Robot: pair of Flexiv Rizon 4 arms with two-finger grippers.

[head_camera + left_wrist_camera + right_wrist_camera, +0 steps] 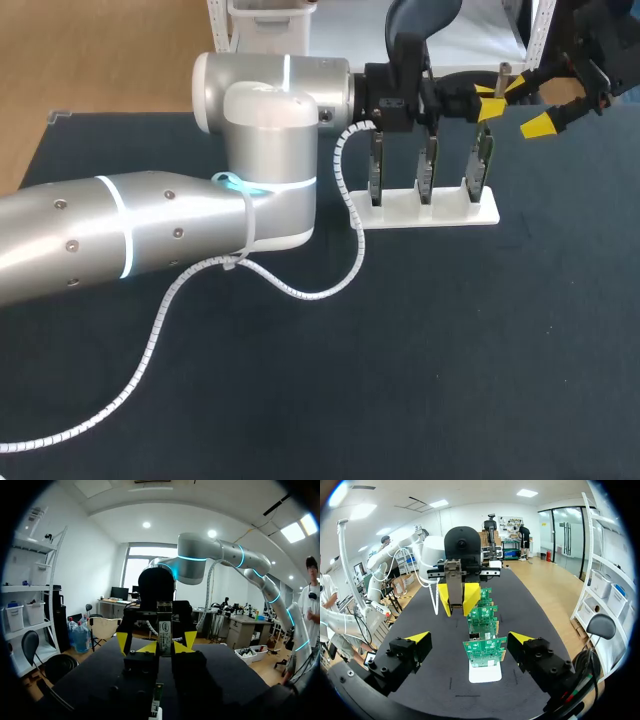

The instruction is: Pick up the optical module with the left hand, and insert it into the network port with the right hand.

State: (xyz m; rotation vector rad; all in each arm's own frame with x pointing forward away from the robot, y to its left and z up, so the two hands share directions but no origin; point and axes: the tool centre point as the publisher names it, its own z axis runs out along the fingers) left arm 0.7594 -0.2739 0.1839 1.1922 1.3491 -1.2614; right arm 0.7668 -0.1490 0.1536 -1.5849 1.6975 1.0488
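The right gripper takes hold of the optical module by its bare upper end (pixel 503 72) (pixel 453 572) next, since yellow fingers already cover its lower part.
The optical module (pixel 164 626), a slim metal bar with a label, stands upright in my left gripper (pixel 164 649), which is shut on it. In the head view the left gripper (pixel 489 100) hangs above the right end of a white rack (pixel 440 214) that carries three green circuit boards (pixel 481 158). My right gripper (pixel 469 637) faces it, open wide, with the nearest board (pixel 485 651) below and between its fingers. From the right wrist, the module (pixel 454 582) and the left gripper (pixel 457 599) sit above the boards, near the closest one. In the head view the right gripper (pixel 530 106) is just right of the left one.
A white spiral cable (pixel 300 290) trails from my left arm (pixel 150 230) across the dark table (pixel 450 350). The left arm covers much of the table's left half. The rack (pixel 485 672) stands near the table's far edge.
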